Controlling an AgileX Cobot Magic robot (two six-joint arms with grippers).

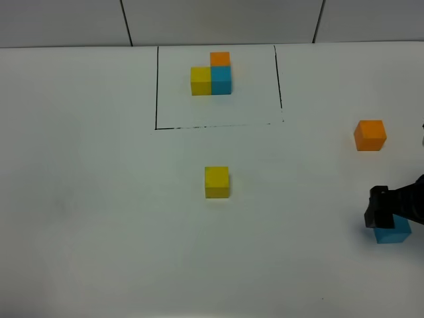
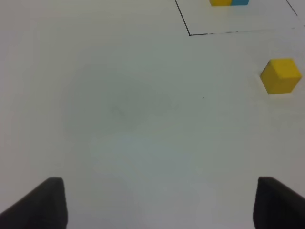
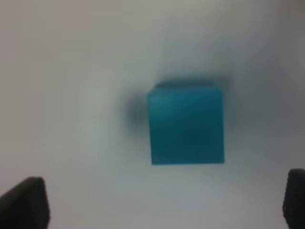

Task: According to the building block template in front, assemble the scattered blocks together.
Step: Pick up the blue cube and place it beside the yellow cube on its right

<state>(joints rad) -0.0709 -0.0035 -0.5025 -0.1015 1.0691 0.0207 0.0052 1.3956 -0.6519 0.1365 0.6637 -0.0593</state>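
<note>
The sky-blue cube [image 1: 393, 233] should be joined beside the yellow cube [image 1: 216, 182] as in the template, so my right gripper will next grab it by its sides.
The building block template [image 1: 212, 78] is an L of yellow, sky-blue and orange cubes inside a thin black frame at the back; its edge shows in the left wrist view [image 2: 228, 2]. The scattered yellow cube [image 1: 216, 182] sits mid-table and also shows in the left wrist view [image 2: 280, 75]. The scattered orange cube [image 1: 370, 135] sits at the right. The scattered sky-blue cube [image 1: 393, 233] lies at the right edge, partly under my right gripper [image 1: 383, 211]. In the right wrist view that gripper [image 3: 162, 205] is open above the blue cube [image 3: 186, 125], not touching it. My left gripper [image 2: 157, 205] is open and empty over bare table.
The white table [image 1: 99, 199] carries the black drawn frame line [image 1: 157, 86] at the back. A grey tiled wall [image 1: 218, 20] runs behind the table's far edge.
</note>
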